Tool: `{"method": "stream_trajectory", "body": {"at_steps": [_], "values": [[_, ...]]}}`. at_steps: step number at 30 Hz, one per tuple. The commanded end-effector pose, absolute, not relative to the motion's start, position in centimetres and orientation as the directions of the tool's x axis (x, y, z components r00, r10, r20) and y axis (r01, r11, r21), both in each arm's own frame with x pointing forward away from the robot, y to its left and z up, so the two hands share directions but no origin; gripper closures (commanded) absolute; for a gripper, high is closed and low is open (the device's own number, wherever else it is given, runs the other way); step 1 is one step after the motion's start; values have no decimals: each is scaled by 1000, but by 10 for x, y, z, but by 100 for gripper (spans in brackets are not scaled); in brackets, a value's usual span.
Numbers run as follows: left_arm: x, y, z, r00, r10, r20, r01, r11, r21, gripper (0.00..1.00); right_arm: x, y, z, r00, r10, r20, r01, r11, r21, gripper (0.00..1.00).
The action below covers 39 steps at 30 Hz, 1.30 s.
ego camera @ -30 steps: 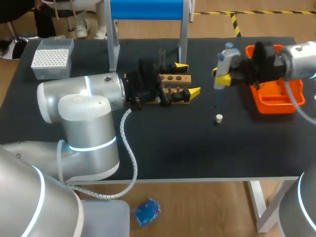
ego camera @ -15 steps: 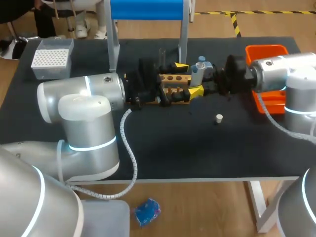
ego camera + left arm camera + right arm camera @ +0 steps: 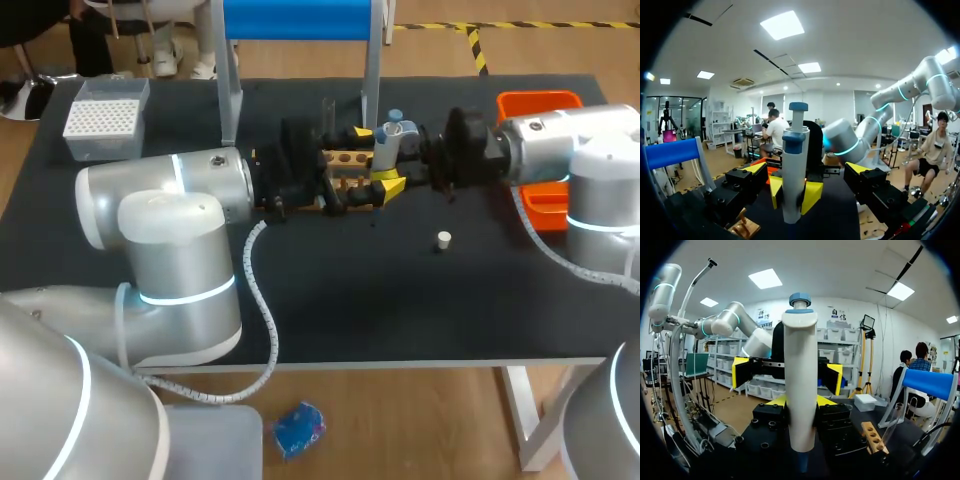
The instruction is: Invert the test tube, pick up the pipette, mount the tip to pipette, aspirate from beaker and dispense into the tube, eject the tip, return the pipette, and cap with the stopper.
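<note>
The pipette needs my left gripper on its white body (image 3: 385, 155) below the blue plunger (image 3: 396, 115) next. Then I will carry the pipette back to the stand with the blue bar.
My right gripper (image 3: 400, 152) is shut on a white pipette (image 3: 390, 128) with a blue top, held upright over the table's middle. In the right wrist view the pipette (image 3: 800, 390) stands between the yellow fingertips (image 3: 777, 400). My left gripper (image 3: 379, 158) is open over the wooden tube rack (image 3: 345, 172), its fingers apart on either side of the pipette (image 3: 794, 170) without touching it. A clear test tube (image 3: 327, 112) stands at the rack's far side. The small white stopper (image 3: 444, 239) lies on the black table, nearer the front.
An orange tray (image 3: 538, 100) sits at the right, partly behind my right arm. A grey tip box (image 3: 103, 118) stands at the far left corner. A blue-topped stand (image 3: 300, 20) with metal legs rises behind the rack.
My right arm has carried the pipette leftwards from beside the orange tray to between my left gripper's open fingers. The left arm has not moved.
</note>
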<state>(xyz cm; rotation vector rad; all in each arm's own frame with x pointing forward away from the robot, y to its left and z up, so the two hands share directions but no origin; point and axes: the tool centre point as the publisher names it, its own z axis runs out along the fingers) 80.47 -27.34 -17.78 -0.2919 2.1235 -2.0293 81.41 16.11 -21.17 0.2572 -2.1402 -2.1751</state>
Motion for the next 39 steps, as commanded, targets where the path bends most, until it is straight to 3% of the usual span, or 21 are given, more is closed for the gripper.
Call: {"method": "stream_trajectory", "body": {"at_steps": [1,10,12,14,16,18,19,20,28,30,36,37,38,39], "values": [[804,-275,-179,-961,-277,-2,-10,41,-999,0,813,162,-210,-983,-169,-66,-64,-21,998,100],[804,-275,-179,-961,-277,-2,-10,41,-999,0,812,162,-210,-985,-159,-72,-67,-36,997,100],[804,-275,-179,-961,-277,-2,-10,41,-999,11,811,162,-210,-984,-160,-73,-67,-37,997,100],[804,-275,-179,-961,-277,-2,-10,41,-999,16,811,162,-210,-985,-159,-71,-66,-39,997,100],[804,-275,-179,-961,-277,-2,-10,41,-999,43,811,162,-210,-985,-159,-71,-66,-41,997,100],[804,-275,-179,-961,-277,-2,-10,41,-999,50,811,162,-210,-985,-157,-73,-67,-44,997,100],[804,-275,-179,-961,-277,-2,-10,41,-999,65,811,162,-210,-985,-157,-73,-66,-45,997,100],[804,-275,-179,-961,-277,-2,-10,41,-999,70,811,162,-210,-985,-157,-73,-66,-47,997,100],[804,-275,-179,-961,-277,-2,-10,41,-999,76,811,161,-211,-985,-158,-70,-63,-49,997,100],[804,-275,-179,-961,-277,-2,-10,41,-999,100,811,161,-212,-985,-159,-69,-62,-49,997,100],[804,-275,-179,-961,-277,-2,-10,41,-999,100,812,160,-213,-986,-156,-65,-59,-44,997,100],[804,-275,-179,-961,-277,-2,-10,41,-999,100,812,160,-213,-986,-155,-65,-59,-45,997,94],[804,-275,-179,-961,-277,-2,-10,41,-999,100,812,160,-213,-987,-150,-63,-57,-41,998,34],[804,-275,-179,-961,-277,-2,-10,41,-999,100,813,159,-213,-987,-147,-62,-57,-41,998,0]]}}
